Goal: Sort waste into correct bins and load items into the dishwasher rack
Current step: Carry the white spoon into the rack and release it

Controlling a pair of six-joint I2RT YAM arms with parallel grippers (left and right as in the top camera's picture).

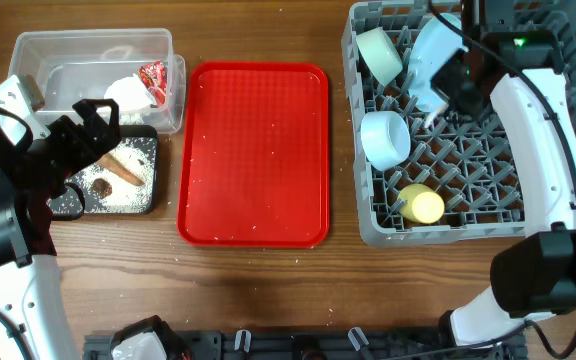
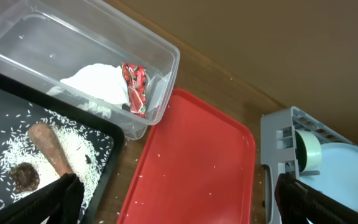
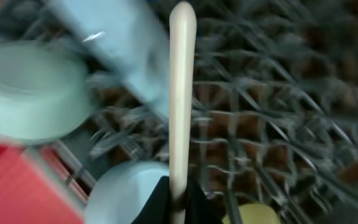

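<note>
The white spoon's loose end hovers above the rack's wires beside the plate, so it's too early to let go. My right gripper should keep hold and first lower about 6 cm and move about 3 cm to the right, then release the spoon among the wires.
The clear tub [image 1: 38, 50] holds crumpled white tissue [image 1: 128, 93] and a red wrapper [image 1: 154, 80]; both also show in the left wrist view, tissue [image 2: 98, 81] and wrapper [image 2: 135, 87]. The black tray [image 1: 151, 205] holds white rice crumbs [image 2: 73, 149], a brown stick [image 1: 118, 168] and a brown lump [image 2: 23, 177]. My left gripper [image 1: 96, 128] is open and empty above the black tray. The grey rack [image 1: 368, 225] holds a mint bowl [image 1: 378, 52], a plate [image 1: 433, 45], a white bowl [image 1: 385, 138] and a yellow cup [image 1: 423, 205]. My right gripper [image 3: 178, 202] is shut on the white spoon [image 3: 182, 93] above the rack.
A flat red serving tray [image 1: 255, 150] lies between the bins and the rack, with a few rice crumbs on it. Wooden table [image 1: 268, 290] shows in front. A dark rail runs along the front edge.
</note>
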